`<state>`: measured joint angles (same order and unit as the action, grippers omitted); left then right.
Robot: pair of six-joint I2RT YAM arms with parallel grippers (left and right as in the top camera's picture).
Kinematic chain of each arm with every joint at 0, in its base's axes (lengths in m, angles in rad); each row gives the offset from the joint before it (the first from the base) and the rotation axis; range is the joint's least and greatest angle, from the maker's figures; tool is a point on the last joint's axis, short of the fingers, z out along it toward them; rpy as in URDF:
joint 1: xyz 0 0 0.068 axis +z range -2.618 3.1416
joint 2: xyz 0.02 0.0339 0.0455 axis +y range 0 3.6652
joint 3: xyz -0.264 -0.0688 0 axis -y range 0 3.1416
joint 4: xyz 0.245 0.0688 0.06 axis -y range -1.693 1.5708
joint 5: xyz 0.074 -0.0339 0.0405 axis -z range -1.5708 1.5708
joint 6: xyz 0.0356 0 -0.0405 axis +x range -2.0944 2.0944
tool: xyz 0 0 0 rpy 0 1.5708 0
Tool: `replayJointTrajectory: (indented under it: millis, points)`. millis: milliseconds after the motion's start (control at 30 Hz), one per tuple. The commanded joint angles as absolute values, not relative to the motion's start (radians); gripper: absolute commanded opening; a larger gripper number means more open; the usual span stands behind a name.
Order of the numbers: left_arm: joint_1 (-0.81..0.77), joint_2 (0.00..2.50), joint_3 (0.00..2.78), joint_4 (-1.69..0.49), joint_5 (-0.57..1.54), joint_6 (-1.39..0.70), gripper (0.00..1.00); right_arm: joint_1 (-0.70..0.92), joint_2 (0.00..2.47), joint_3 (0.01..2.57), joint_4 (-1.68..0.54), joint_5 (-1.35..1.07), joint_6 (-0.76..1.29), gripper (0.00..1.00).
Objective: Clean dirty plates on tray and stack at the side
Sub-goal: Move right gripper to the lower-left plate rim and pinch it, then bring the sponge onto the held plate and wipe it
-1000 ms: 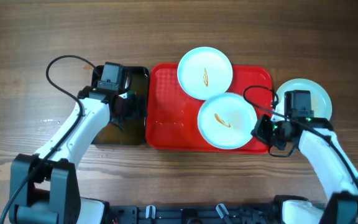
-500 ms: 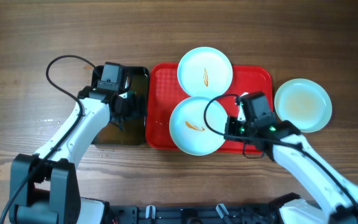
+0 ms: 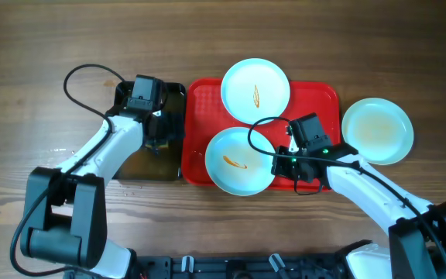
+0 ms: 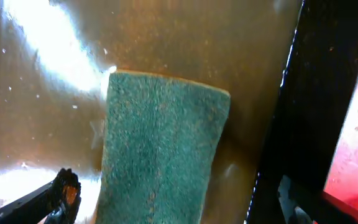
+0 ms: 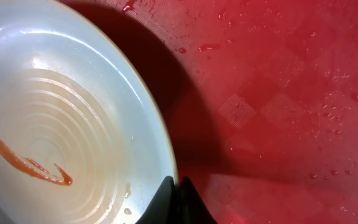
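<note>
My left gripper grabs the green sponge by its long edges next. The sponge's end stays free to clean the sauce-smeared plate.
The red tray (image 3: 324,101) holds two mint-white plates. One plate (image 3: 255,91) with an orange streak lies at its back edge. My right gripper (image 3: 279,164) is shut on the right rim of the other plate (image 3: 239,161), held over the tray's front left; its sauce smear shows in the right wrist view (image 5: 55,137), with the fingertips (image 5: 176,202) pinching the rim. A third plate (image 3: 377,130) lies on the table to the right of the tray. My left gripper (image 4: 173,208) is open over a green sponge (image 4: 160,162) in the black tub (image 3: 149,136).
The black tub holds brownish water and sits against the tray's left edge. Wet drops lie on the tray floor (image 5: 291,93). Bare wooden table surrounds everything.
My right arm has carried the gripped plate leftward from the tray's right part to its front left. The left gripper shifted slightly toward the tub's back right.
</note>
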<state>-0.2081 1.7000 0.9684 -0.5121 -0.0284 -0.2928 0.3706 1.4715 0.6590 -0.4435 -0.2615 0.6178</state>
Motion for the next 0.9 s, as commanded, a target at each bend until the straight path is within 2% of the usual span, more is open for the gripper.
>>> replayJointTrajectory:
  millis: [0, 33, 100, 133, 167, 200, 233, 267, 600, 867]
  points:
    - [-0.212, 1.717, 0.967, -0.499, -0.043, -0.300, 0.93, 0.376, 1.489, 0.675, -0.442, -0.271, 0.631, 0.04]
    - [-0.212, 1.723, 0.967, -0.496, -0.043, -0.300, 0.90, 0.376, 1.489, 0.675, -0.442, -0.271, 0.631, 0.04]
    - [-0.212, 1.747, 0.966, -0.493, -0.043, -0.300, 0.77, 0.376, 1.489, 0.675, -0.442, -0.271, 0.631, 0.04]
    - [-0.212, 1.766, 0.966, -0.493, -0.043, -0.300, 0.65, 0.376, 1.489, 0.675, -0.443, -0.271, 0.631, 0.04]
    - [-0.211, 1.774, 0.967, -0.496, -0.043, -0.300, 0.45, 0.376, 1.489, 0.675, -0.444, -0.271, 0.631, 0.04]
    - [-0.212, 1.775, 0.967, -0.497, -0.043, -0.300, 0.29, 0.376, 1.489, 0.675, -0.446, -0.271, 0.631, 0.04]
    - [-0.212, 1.774, 0.967, -0.497, -0.043, -0.300, 0.08, 0.376, 1.489, 0.675, -0.446, -0.271, 0.630, 0.04]
    - [-0.212, 1.773, 0.967, -0.500, -0.043, -0.300, 0.04, 0.376, 1.489, 0.675, -0.446, -0.271, 0.631, 0.04]
    - [-0.212, 1.552, 0.970, -0.533, -0.036, -0.296, 0.04, 0.376, 1.489, 0.675, -0.448, -0.270, 0.628, 0.04]
    - [-0.212, 1.552, 0.970, -0.527, 0.160, -0.293, 0.04, 0.376, 1.489, 0.675, -0.445, -0.267, 0.628, 0.04]
